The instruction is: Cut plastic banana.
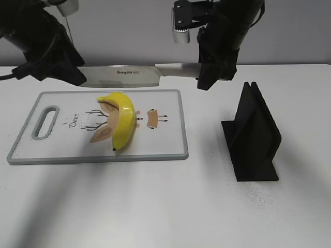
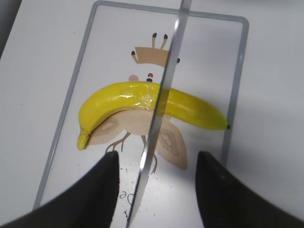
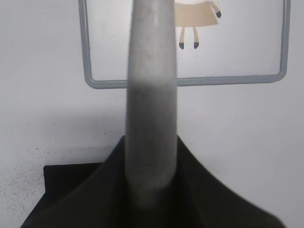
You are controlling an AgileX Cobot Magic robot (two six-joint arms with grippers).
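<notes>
My left gripper should stay at the tip end (image 1: 92, 76) of the knife's blade next, while both arms lower the knife onto the banana (image 1: 123, 121). Then my right gripper alone will carry the knife over toward the black knife block.
A yellow plastic banana (image 1: 123, 121) lies on a white cutting board (image 1: 170, 150) with a grey rim and a deer print. My right gripper (image 1: 209, 77) is shut on the grey handle of a kitchen knife (image 1: 124, 76) and holds it level above the board, blade pointing left. In the left wrist view the blade (image 2: 164, 95) crosses over the middle of the banana (image 2: 118, 99). My left gripper (image 2: 157, 156) is open, one finger on each side of the blade, not touching it. The right wrist view shows the handle (image 3: 152, 95) between my right gripper's jaws (image 3: 152, 190).
A black knife stand (image 1: 253, 137) stands on the white table to the right of the board. The board's handle slot (image 1: 45, 123) is at its left end. Both arms hang over the back of the table.
</notes>
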